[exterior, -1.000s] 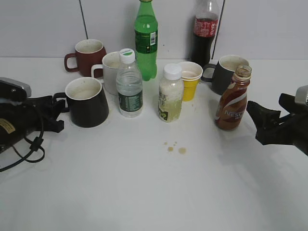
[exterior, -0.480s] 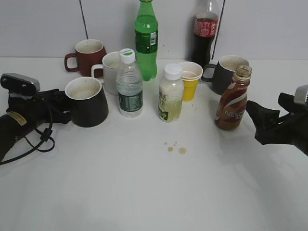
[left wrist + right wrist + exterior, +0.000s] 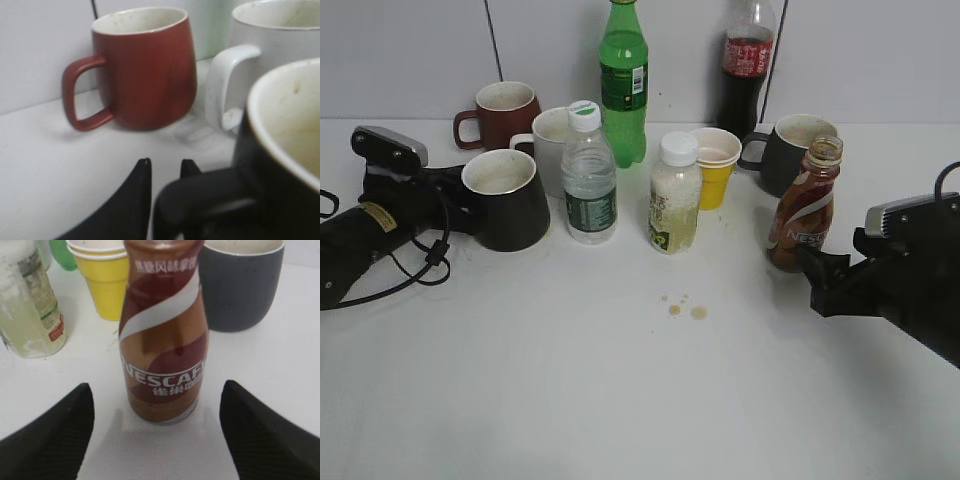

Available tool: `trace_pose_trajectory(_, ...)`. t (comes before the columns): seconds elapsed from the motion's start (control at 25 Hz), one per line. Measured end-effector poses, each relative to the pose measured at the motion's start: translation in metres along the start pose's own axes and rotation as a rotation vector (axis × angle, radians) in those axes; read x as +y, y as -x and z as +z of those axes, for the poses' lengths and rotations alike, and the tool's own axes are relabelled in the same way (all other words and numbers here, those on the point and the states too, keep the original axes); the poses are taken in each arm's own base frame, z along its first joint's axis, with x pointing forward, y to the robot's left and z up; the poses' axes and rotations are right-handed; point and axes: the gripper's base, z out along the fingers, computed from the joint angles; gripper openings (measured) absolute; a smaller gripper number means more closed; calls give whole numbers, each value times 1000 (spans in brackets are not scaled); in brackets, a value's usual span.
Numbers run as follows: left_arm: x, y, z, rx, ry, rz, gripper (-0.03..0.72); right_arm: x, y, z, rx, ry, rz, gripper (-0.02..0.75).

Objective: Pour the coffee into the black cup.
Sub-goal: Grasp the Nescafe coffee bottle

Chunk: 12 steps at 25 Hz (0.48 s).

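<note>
I should next grab the coffee bottle by its labeled body (image 3: pixel 801 215) with my right gripper, so that the coffee bottle's opening (image 3: pixel 825 148) stays free to pour.
The coffee bottle (image 3: pixel 805 205) stands upright and uncapped at the right; it is brown with a white swirl and Nescafe lettering. It fills the middle of the right wrist view (image 3: pixel 162 340). My right gripper (image 3: pixel 820 285) is open just in front of it, with a finger on each side of the base (image 3: pixel 157 387), not touching. The black cup (image 3: pixel 510 210) stands at the left and looks slightly raised. My left gripper (image 3: pixel 460 205) is closed around its loop handle (image 3: pixel 165 167). The cup's stained inside shows in the left wrist view (image 3: pixel 290 125).
Behind the black cup stand a maroon mug (image 3: pixel 500 115) and a white mug (image 3: pixel 552 140). A water bottle (image 3: pixel 588 175), green bottle (image 3: pixel 623 80), pale juice bottle (image 3: pixel 674 195), yellow cup (image 3: pixel 715 165), cola bottle (image 3: pixel 745 70) and grey mug (image 3: pixel 795 150) crowd the middle. Brown drops (image 3: pixel 685 308) lie in front.
My left gripper moved right and back onto the black cup's handle, and the cup shifted slightly up and right. My right gripper moved left, up to the coffee bottle.
</note>
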Motion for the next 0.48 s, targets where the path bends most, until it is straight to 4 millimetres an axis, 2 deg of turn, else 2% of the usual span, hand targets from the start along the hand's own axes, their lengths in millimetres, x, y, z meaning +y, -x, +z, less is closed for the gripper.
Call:
trace_pose_trajectory(0.12, 1, 1, 4, -6, -1, -2, 52, -1, -3, 11, 6, 1, 0, 586)
trace_pose_trajectory(0.32, 1, 3, 3, -16, -1, -1, 48, -3, -4, 32, -12, 2, -3, 586)
trace_pose_trajectory(0.48, -3, 6, -8, -26, -4, 5, 43, -4, -9, 51, -15, 5, -4, 585)
